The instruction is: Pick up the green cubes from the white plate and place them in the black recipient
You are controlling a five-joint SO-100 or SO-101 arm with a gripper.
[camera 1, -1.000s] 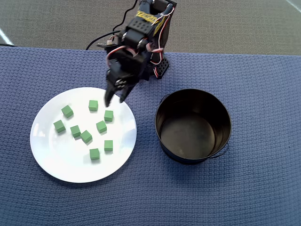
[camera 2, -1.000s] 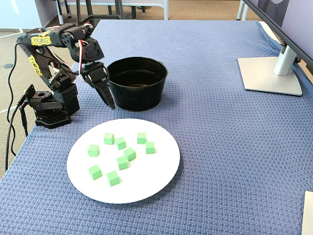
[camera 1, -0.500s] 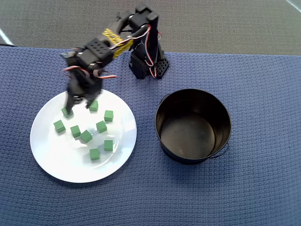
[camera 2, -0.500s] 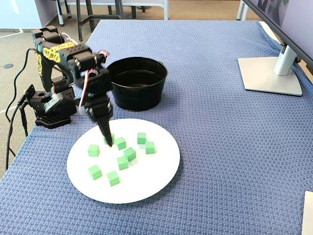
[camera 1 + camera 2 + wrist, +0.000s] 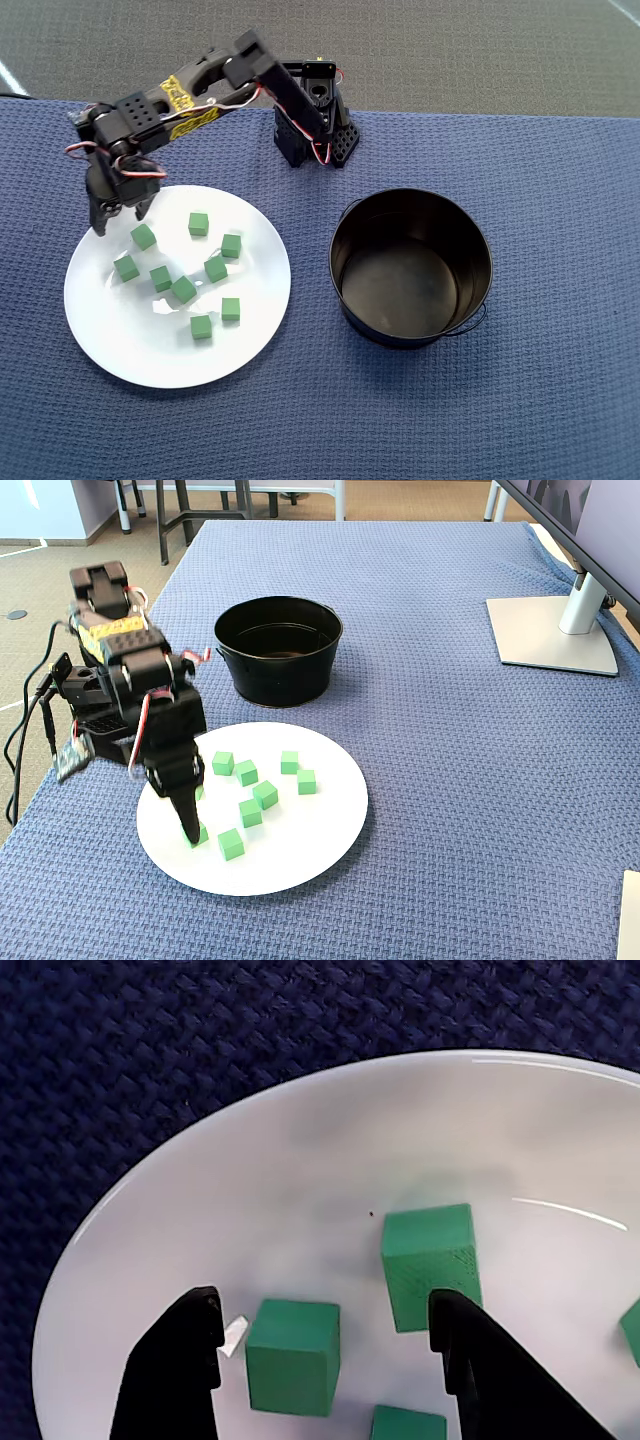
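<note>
My gripper grabs the green cube from the white plate (image 5: 140, 350) by the cube's opposite sides next, to move the cube into the black recipient (image 5: 410, 280).
Several green cubes (image 5: 184, 289) lie scattered on the white plate (image 5: 140, 350), left of the black recipient (image 5: 410, 280), which looks empty. My gripper (image 5: 120, 218) is open and empty, low over the plate's far-left part. In the wrist view the gripper (image 5: 322, 1305) has its two black fingers (image 5: 175, 1370) on either side of one green cube (image 5: 293, 1355), with gaps on both sides. A second cube (image 5: 430, 1265) lies by the right finger. In the fixed view the gripper (image 5: 185, 825) points down at the plate (image 5: 300, 850), partly hiding a cube (image 5: 202, 834).
A blue woven cloth (image 5: 560, 400) covers the table. The arm's base (image 5: 310, 130) stands at the back edge. In the fixed view the black pot (image 5: 278, 645) sits beyond the plate and a monitor stand (image 5: 555, 630) stands at the far right.
</note>
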